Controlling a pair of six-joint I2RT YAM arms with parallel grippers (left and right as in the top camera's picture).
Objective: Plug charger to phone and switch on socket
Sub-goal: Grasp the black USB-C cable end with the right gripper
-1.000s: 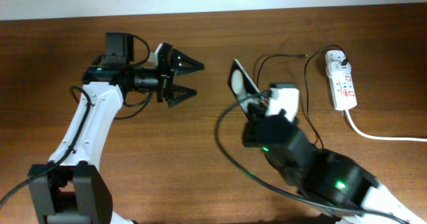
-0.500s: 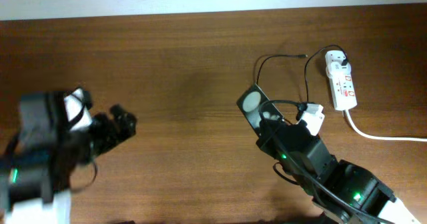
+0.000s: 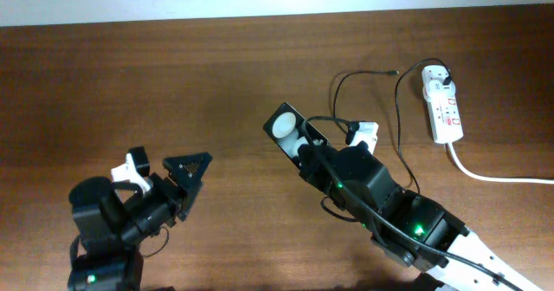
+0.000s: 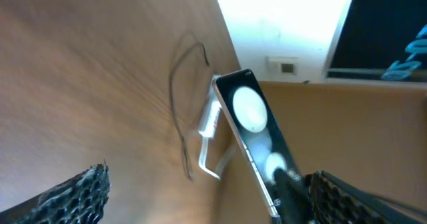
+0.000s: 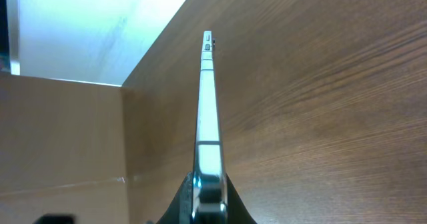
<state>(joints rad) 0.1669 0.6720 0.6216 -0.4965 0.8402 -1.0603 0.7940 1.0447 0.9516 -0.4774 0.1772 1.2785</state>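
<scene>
I should reach the phone with my left gripper and grab it by its loose end. Then the phone's end in my right gripper stays free for plugging in the charger.
The phone [image 3: 288,130] is a black slab with two white round spots, held off the table by my right gripper [image 3: 313,157], which is shut on its lower end. In the right wrist view the phone [image 5: 207,111] shows edge-on between the shut fingers [image 5: 208,199]. The left wrist view shows the phone [image 4: 252,125] ahead between my open left fingers [image 4: 213,204]. My left gripper [image 3: 185,178] is open and empty at the lower left. The charger's thin black cable [image 3: 396,109] loops right of the phone. The socket [image 3: 442,106] lies at the far right.
The socket's thick white cord [image 3: 493,177] runs off the right edge. A white wall borders the table's far edge [image 3: 260,14]. The right arm's body [image 3: 407,226] fills the lower right of the table.
The left arm has pulled back from the upper left to the lower left. The right gripper has carried the phone to the left, still gripped.
</scene>
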